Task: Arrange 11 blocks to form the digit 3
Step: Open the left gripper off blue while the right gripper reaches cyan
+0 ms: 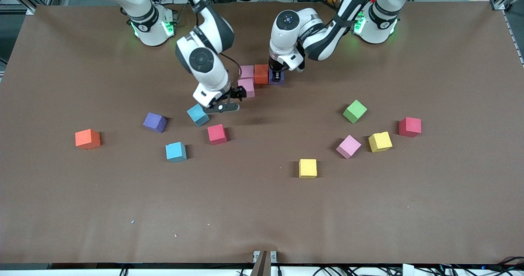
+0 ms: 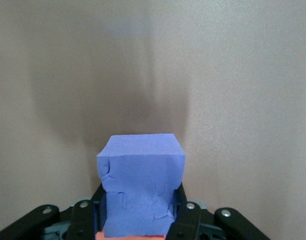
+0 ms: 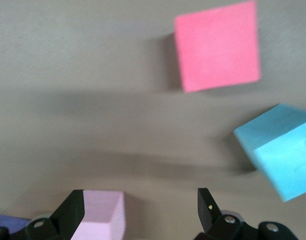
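Observation:
The purple block (image 1: 282, 79) (image 2: 141, 185) is touching the tabletop and the red-orange block, so my left gripper will let go of the purple block, as it would rest there.
A started figure of blocks lies near the arms' bases: two pink blocks (image 1: 247, 71) (image 1: 247, 87), one nearer the front camera, and a red-orange block (image 1: 261, 73) beside the farther one. My left gripper (image 1: 276, 74) is shut on a purple block (image 2: 141, 185), held against the red-orange block toward the left arm's end. My right gripper (image 1: 230, 100) hangs open and holds nothing, between the nearer pink block (image 3: 100, 216) and a tilted cyan block (image 1: 197, 114). That pink block sits by one finger (image 3: 73, 207), the cyan block (image 3: 280, 155) off to the side.
Loose blocks toward the right arm's end: purple (image 1: 155, 122), orange (image 1: 87, 139), cyan (image 1: 176, 151), red (image 1: 217, 134). Toward the left arm's end: green (image 1: 355, 111), red (image 1: 409, 127), yellow (image 1: 380, 141), pink (image 1: 348, 146), yellow (image 1: 308, 168).

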Available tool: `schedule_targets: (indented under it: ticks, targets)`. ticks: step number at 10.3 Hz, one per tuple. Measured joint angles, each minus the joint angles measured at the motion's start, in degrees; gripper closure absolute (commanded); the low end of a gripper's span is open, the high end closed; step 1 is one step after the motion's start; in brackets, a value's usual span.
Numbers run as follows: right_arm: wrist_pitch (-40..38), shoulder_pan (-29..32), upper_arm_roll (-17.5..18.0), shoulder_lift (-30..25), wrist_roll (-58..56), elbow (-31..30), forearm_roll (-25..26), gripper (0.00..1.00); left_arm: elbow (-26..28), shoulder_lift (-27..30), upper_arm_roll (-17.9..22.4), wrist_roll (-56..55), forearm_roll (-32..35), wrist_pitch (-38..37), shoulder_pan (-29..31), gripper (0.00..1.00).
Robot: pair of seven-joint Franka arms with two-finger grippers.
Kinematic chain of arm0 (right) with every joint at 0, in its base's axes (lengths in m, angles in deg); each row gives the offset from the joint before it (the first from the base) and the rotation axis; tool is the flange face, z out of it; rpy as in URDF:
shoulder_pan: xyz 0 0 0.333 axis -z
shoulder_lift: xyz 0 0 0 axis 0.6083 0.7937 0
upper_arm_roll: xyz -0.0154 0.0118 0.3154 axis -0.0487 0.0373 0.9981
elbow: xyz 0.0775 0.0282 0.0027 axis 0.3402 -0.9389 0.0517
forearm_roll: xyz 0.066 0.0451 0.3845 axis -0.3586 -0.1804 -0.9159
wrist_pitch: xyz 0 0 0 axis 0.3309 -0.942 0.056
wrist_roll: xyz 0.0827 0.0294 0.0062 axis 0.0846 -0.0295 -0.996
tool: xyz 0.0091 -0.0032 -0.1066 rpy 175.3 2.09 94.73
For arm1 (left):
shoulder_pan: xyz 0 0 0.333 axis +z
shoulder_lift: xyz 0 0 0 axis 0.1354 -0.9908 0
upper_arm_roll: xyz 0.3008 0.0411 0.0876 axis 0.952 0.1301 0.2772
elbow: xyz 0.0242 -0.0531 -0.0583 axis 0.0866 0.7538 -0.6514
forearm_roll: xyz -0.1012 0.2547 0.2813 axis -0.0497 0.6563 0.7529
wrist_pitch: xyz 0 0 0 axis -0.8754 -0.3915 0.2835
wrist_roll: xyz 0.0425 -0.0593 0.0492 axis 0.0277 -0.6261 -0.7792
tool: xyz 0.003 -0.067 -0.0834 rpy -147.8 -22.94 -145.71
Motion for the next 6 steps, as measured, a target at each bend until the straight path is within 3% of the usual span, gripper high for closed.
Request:
schedule_targets:
  ticks: [1, 4, 6]
  targets:
    - [-0.32, 1.59, -0.06, 0.00, -3.03, -0.18, 0.03, 0.00, -0.02, -0.03, 0.00, -0.01, 0.00, 0.00, 0.00, 0.01]
    - [-0.44, 6.00, -0.25, -0.10, -11.53, -1.54, 1.37, 0.00, -0.30, -0.46, 0.04, -0.01, 0.00, -0.19, 0.00, 0.00]
    - [-0.44, 8.14, -0.30, -0.13, -15.18, -2.34, 6.52, 0.00, -0.42, -1.34, 0.04, -0.01, 0.16, -0.26, -0.01, 0.00]
